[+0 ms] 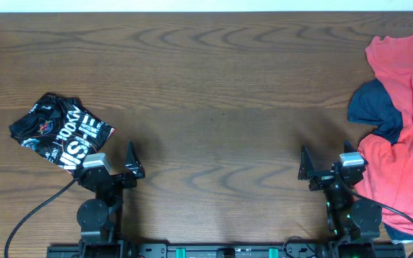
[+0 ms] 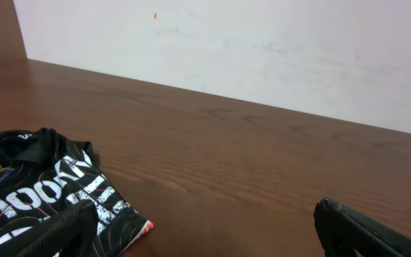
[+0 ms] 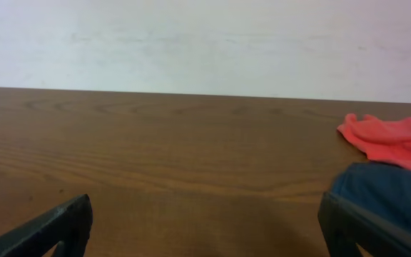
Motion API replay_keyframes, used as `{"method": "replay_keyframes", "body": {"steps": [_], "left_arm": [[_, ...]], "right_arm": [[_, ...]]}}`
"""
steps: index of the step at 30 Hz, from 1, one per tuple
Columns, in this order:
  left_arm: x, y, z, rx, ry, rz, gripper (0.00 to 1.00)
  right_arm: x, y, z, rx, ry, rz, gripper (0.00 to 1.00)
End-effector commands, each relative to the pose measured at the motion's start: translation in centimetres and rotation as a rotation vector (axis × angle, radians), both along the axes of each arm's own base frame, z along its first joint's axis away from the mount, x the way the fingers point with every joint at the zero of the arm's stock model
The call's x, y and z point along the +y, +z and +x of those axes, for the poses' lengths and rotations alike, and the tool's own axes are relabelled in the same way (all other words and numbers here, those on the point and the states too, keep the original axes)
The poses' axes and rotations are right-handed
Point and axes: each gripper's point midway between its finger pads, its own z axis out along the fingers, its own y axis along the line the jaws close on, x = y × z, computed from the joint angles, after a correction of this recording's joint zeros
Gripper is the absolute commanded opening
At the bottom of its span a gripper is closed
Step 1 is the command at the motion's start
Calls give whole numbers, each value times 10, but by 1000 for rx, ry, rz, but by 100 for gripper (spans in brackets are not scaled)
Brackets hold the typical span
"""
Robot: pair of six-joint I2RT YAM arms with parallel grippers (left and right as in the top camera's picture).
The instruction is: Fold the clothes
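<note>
My right gripper grabs the edge of the T-shirt beside the navy garment next, to draw the coral-red T-shirt (image 1: pixel 400 107) out flat for folding.
A coral-red T-shirt (image 1: pixel 400 107) lies crumpled at the table's right edge, with a navy garment (image 1: pixel 375 107) on its left side. Both show in the right wrist view, red (image 3: pixel 394 139) behind navy (image 3: pixel 384 193). A folded black garment with white lettering (image 1: pixel 59 132) lies at the left; it also shows in the left wrist view (image 2: pixel 34 193). My left gripper (image 1: pixel 117 166) is open and empty at the front, just right of the black garment (image 2: pixel 202 228). My right gripper (image 1: pixel 327 166) is open and empty at the front, just left of the navy garment (image 3: pixel 205 225).
The brown wooden table (image 1: pixel 214 93) stretches between the two piles. A white wall (image 3: pixel 205 43) stands behind the table's far edge. Both arm bases sit at the front edge, with a black cable (image 1: pixel 31 215) trailing at the front left.
</note>
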Motion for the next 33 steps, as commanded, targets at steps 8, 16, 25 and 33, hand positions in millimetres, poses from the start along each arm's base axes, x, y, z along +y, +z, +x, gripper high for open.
{"method": "replay_keyframes", "body": {"steps": [8,16,25,33], "left_arm": [[2,-17,-1,56,10,17,98],[2,-21,-3,91,13,-10,98],[-3,4,-11,248,-9,-36,98],[-8,21,-17,505,-35,-53,98]], "right_arm": [[3,3,0,-9,16,31,99],[-6,-2,0,60,-41,87,99],[-26,9,4,277,-166,45,99],[-37,-10,15,645,-244,-37,99]]}}
